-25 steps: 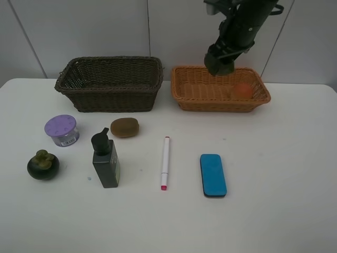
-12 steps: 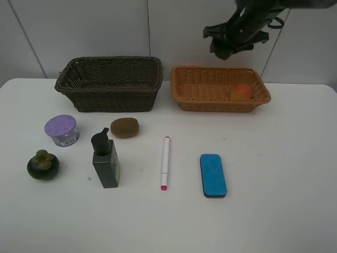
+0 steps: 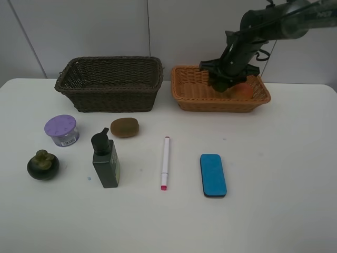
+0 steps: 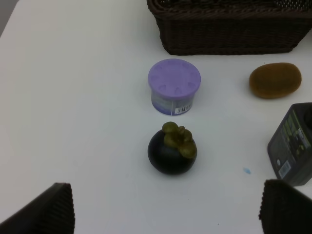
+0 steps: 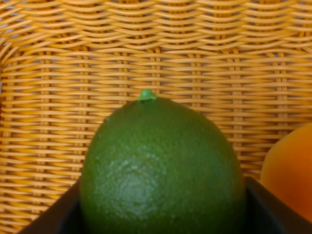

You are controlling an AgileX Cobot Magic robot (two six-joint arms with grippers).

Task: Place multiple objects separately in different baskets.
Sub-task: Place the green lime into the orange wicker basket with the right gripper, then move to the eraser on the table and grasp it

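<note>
I will open my right gripper, because the green fruit (image 3: 220, 85) (image 5: 161, 165) is inside the orange-tan basket, over the basket's woven bottom.
My right gripper (image 3: 227, 80) hangs low in the orange-tan basket (image 3: 181, 97), shut on a green fruit (image 5: 161, 165), with an orange-red fruit (image 3: 243, 90) right beside it. On the table lie a purple-lidded jar (image 3: 61, 129), a dark mangosteen (image 3: 42, 164), a brown kiwi (image 3: 125, 127), a dark green pump bottle (image 3: 106, 161), a white pen (image 3: 165, 162) and a blue eraser block (image 3: 212, 175). The left gripper (image 4: 165, 212) is open, hovering near the mangosteen (image 4: 171, 151) with nothing between its fingers. It is out of the high view.
The dark brown basket (image 3: 68, 84) stands at the back left with nothing showing inside. The two baskets sit side by side against the wall. Jar (image 4: 174, 85), kiwi (image 4: 275, 80) and bottle (image 4: 292, 146) lie close together around the mangosteen.
The right arm moved across and down into the orange-tan basket beside the orange-red fruit. Nothing on the table moved.
</note>
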